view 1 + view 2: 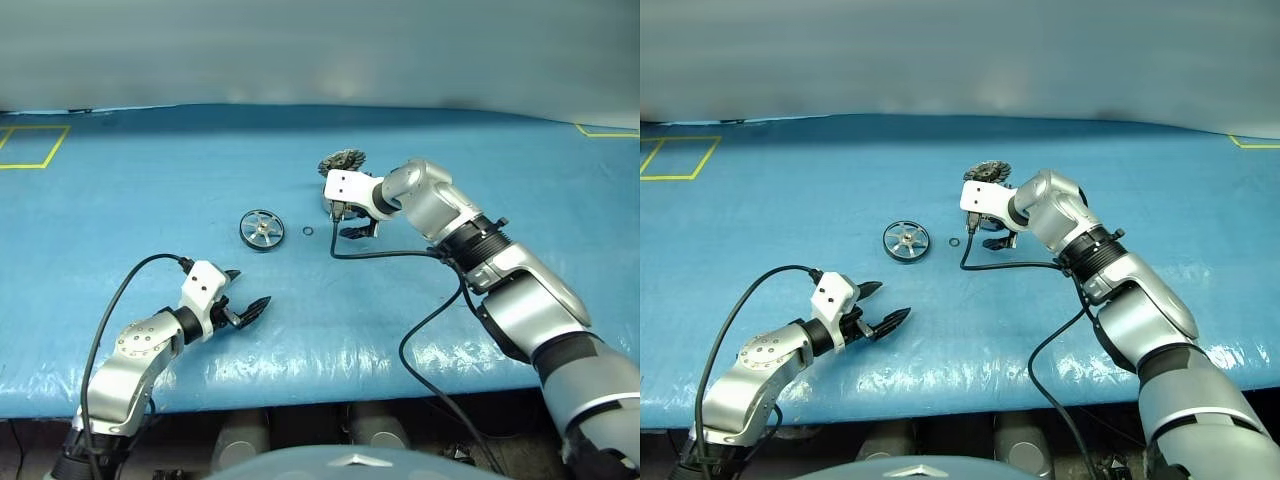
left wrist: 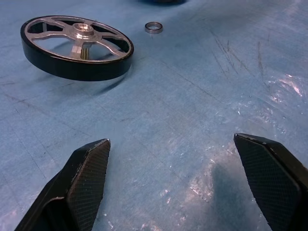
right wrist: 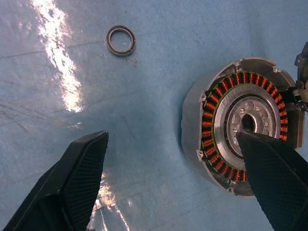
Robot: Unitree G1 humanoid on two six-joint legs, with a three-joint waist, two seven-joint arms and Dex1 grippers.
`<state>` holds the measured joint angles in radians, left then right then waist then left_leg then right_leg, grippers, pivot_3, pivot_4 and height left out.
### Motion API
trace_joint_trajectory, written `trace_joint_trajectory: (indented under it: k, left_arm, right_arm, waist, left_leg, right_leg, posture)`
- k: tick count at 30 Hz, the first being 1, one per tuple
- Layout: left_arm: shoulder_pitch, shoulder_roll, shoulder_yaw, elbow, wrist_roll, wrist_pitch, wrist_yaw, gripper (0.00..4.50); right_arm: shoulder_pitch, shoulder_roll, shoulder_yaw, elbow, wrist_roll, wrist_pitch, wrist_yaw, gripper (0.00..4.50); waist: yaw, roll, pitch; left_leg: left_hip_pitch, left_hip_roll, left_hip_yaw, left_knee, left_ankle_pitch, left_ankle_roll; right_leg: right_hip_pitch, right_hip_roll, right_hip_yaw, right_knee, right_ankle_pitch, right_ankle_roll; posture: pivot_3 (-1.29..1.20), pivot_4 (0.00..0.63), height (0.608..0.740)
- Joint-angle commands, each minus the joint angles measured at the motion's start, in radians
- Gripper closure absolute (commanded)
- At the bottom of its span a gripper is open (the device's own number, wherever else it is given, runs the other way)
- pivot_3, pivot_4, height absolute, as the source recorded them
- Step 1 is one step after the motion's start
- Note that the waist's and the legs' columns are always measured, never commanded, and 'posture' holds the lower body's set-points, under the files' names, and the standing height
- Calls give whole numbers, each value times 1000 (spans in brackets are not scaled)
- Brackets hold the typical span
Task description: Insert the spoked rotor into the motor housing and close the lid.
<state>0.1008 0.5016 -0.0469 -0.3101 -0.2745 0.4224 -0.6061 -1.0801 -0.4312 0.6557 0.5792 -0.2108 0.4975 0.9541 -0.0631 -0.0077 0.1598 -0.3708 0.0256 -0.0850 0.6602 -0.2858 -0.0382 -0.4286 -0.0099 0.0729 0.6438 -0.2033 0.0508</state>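
My right gripper needs to go lower before it closes on the motor housing's near side (image 3: 191, 130). Its fingers are above that side and would miss if they closed now.
The spoked rotor (image 1: 262, 229) lies flat on the blue table, its dark rim and silver spokes plain in the left wrist view (image 2: 77, 48). My left gripper (image 1: 248, 290) hovers open near the front edge, short of the rotor, with nothing between its fingers. Over the motor housing (image 3: 240, 125) my right gripper (image 1: 350, 222) points down, open and empty, with one fingertip (image 3: 269, 163) overlapping the copper windings. The lid (image 1: 342, 161) stands tilted up behind the housing, dark patterned face showing. In the head views the right hand hides most of the housing.
A tiny black ring (image 1: 307, 232) lies between the rotor and the housing. A black cable (image 1: 400, 255) trails from my right wrist across the table (image 1: 150, 180). Yellow tape marks (image 1: 30, 147) sit at the far left. The table's front edge runs just below my left gripper.
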Motion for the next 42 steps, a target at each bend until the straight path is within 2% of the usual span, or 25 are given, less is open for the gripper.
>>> trace_joint_trajectory:
  k: [1,9,28,31,37,39,42]
  left_arm:
    - [0,-4,-14,-41,10,-20,-2,28]
    - [8,-14,-27,-51,12,-21,6,28]
    - [29,-40,-34,-50,29,-33,23,28]
    - [28,-44,-36,-46,32,-38,23,0]
    - [25,-48,-40,-37,35,-47,20,0]
    - [24,-49,-40,-33,37,-51,17,0]
    - [22,-49,-42,-25,37,-56,13,0]
  right_arm:
    - [-55,34,-43,101,-33,-69,-31,0]
    - [-104,103,-81,312,-75,-187,-82,0]
    - [-117,178,-161,526,-119,-292,-99,0]
    - [-116,183,-166,540,-123,-295,-94,598]
    - [-104,187,-173,541,-134,-288,-63,2478]
    - [-98,187,-173,535,-139,-281,-47,2677]
    - [-81,189,-172,513,-143,-265,-25,2708]
  waist:
    - [-1,0,0]
    - [-5,2,1]
    - [-7,3,2]
    - [-7,3,2]
    - [-8,3,1]
    - [-12,3,1]
    - [-14,3,1]
  left_leg:
    - [0,0,0,0,0,0]
    - [0,0,0,0,0,0]
    - [1,0,0,0,0,0]
    - [1,0,0,0,0,0]
    - [1,0,0,0,0,0]
    - [5,0,0,0,0,0]
    - [8,0,0,0,0,0]
  right_leg:
    - [0,0,0,0,0,0]
    - [0,0,0,0,0,0]
    - [0,0,0,1,0,0]
    - [1,0,0,1,0,0]
    - [1,0,0,1,0,0]
    - [4,0,0,1,0,0]
    - [7,1,1,2,0,0]
  posture:
    - [0,150,740]
    - [0,150,740]
    - [0,150,740]
    - [0,150,740]
    - [0,150,740]
    - [0,150,740]
    - [0,150,740]
